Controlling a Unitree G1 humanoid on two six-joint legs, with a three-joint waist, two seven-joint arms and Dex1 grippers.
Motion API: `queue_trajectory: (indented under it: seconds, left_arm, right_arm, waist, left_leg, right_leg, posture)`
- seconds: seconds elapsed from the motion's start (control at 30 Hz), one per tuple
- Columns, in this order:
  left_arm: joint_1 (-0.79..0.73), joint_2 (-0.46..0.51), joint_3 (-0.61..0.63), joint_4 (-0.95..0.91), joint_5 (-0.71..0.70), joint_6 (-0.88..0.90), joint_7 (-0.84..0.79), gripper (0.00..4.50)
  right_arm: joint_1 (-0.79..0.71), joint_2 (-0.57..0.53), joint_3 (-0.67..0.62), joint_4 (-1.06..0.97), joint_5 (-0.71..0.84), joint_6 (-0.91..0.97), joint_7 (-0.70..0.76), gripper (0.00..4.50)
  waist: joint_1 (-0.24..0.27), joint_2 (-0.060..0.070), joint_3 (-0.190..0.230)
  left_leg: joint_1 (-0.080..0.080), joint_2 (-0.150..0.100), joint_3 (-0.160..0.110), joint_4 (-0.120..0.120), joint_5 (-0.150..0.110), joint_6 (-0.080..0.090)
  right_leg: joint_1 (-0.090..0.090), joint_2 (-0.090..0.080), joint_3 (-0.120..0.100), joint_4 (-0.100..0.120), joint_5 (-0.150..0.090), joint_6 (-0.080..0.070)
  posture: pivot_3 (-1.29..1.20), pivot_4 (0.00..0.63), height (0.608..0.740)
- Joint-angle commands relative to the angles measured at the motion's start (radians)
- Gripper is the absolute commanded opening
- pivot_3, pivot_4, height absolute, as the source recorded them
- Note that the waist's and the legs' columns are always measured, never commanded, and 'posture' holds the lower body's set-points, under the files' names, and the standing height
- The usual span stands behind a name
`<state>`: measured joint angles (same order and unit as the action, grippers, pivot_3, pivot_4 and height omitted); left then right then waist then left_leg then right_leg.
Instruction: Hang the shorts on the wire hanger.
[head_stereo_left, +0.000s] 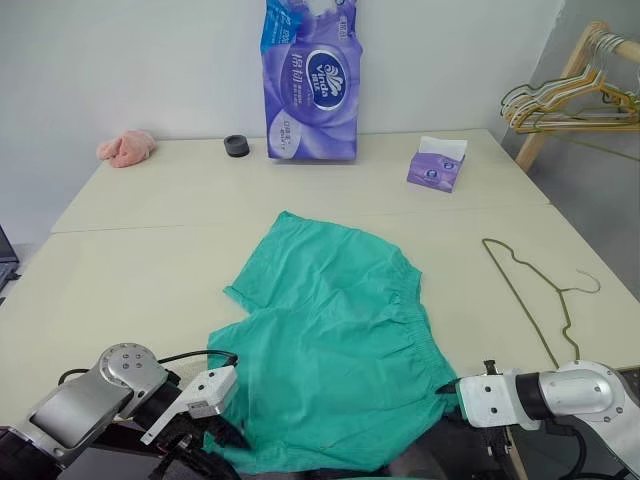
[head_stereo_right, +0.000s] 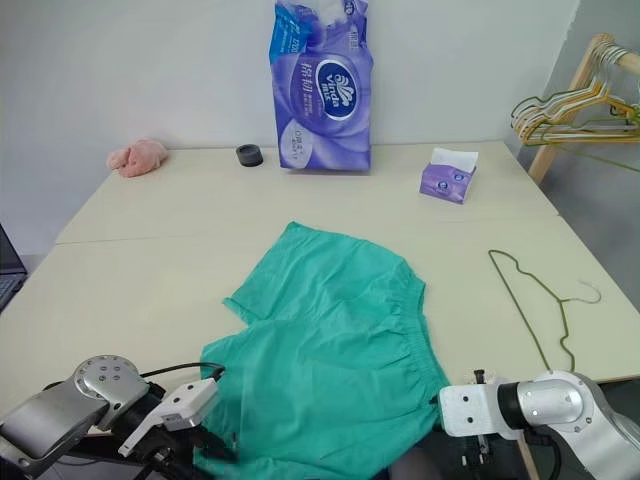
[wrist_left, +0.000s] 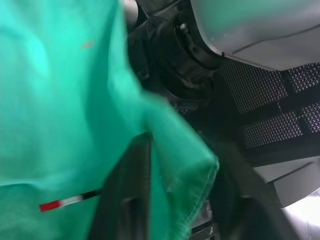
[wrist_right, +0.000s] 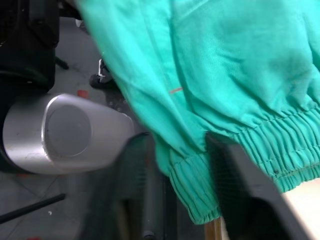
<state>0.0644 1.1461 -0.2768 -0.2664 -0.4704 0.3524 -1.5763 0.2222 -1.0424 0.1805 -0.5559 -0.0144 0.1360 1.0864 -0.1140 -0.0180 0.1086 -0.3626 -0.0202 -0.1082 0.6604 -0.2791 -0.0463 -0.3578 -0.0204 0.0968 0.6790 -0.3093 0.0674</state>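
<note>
The robot needs to grab the hanger by its straight bottom bar with its right gripper, so that the wire hanger can be threaded into the shorts' waistband (head_stereo_left: 420, 320).
The teal-green shorts (head_stereo_left: 330, 340) lie flat on the cream table (head_stereo_left: 140, 280), waistband toward the right, with the near hem draped over the front edge. The olive wire hanger (head_stereo_left: 530, 290) lies flat on the table just right of the shorts, hook pointing right. My left gripper (wrist_left: 185, 200) is at the shorts' near left corner, fingers apart, with a fold of hem (wrist_left: 190, 165) loose between them. My right gripper (wrist_right: 192, 200) is at the near right corner, fingers apart around the gathered waistband (wrist_right: 200, 195).
A purple pack of tissue rolls (head_stereo_left: 312, 80) stands at the back, with a small black ring (head_stereo_left: 237, 146) to its left and a tissue box (head_stereo_left: 436, 165) to its right. A pink cloth lump (head_stereo_left: 126, 148) sits back left. A wooden rail with several hangers (head_stereo_left: 570, 95) stands back right.
</note>
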Motion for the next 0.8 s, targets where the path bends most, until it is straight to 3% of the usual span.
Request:
queue_trajectory:
  seconds: [0.03,0.17,0.5,0.8]
  left_arm:
    - [-0.001,-0.014,0.033,-0.019,-0.017,0.019,0.01,2.99]
    - [0.002,-0.027,0.043,-0.017,-0.021,0.02,0.005,4.13]
    - [-0.165,-0.136,0.112,0.103,-0.054,0.089,0.062,4.13]
    - [-0.34,-0.275,0.145,0.341,0.046,-0.008,0.163,4.13]
  right_arm:
    - [0.0,-0.027,-0.037,-0.028,0.019,-0.005,0.022,3.29]
    - [0.015,-0.061,-0.063,-0.036,0.039,-0.01,0.051,4.5]
    - [0.023,-0.05,-0.308,-0.085,0.294,0.201,0.064,4.5]
    - [-0.062,0.202,-0.494,-0.059,0.482,0.494,-0.236,4.5]
  waist:
    - [0.0,0.0,0.0]
    - [0.0,0.0,0.0]
    - [0.0,-0.001,0.0]
    - [0.0,-0.001,0.0]
  left_leg:
    - [0.0,0.0,0.0,0.0,0.0,0.0]
    - [0.0,0.0,0.0,0.0,0.0,0.0]
    - [0.0,0.0,0.0,0.0,0.0,0.0]
    - [-0.001,0.0,-0.001,0.0,0.0,0.0]
  right_leg:
    - [0.0,0.0,0.0,0.0,0.0,0.0]
    - [0.0,0.0,0.0,0.0,0.0,0.0]
    - [0.001,0.0,0.0,0.0,0.001,0.001]
    - [0.0,0.0,0.0,0.0,0.001,0.001]
  posture:
    - [-0.17,0.061,0.74]
    - [-0.18,0.061,0.74]
    - [-0.18,0.06,0.74]
    - [-0.19,0.056,0.74]
